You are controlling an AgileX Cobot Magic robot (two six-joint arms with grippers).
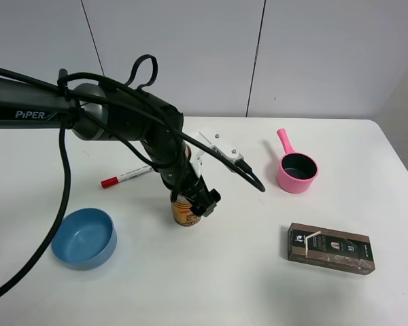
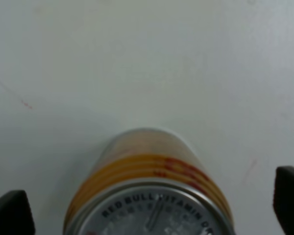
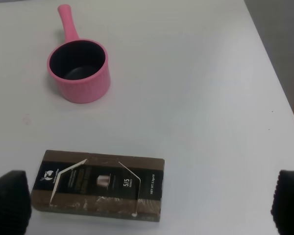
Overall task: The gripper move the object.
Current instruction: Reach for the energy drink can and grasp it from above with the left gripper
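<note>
The yellow-gold can needs to be moved, so my left gripper should grab its banded body next.
The yellow-gold can with red markings stands upright on the white table, left of centre. My left gripper, a black claw with cables and a white bracket, is lowered over its top. In the left wrist view the can sits between the two black fingertips, which stand wide apart and clear of its sides, so the left gripper is open. My right gripper is open and empty, above the brown carton; the right arm is out of the high view.
A blue bowl sits at the front left. A red-capped marker lies behind the can. A pink pot stands at the right rear, and the brown carton with pale lines printed on it lies at the front right.
</note>
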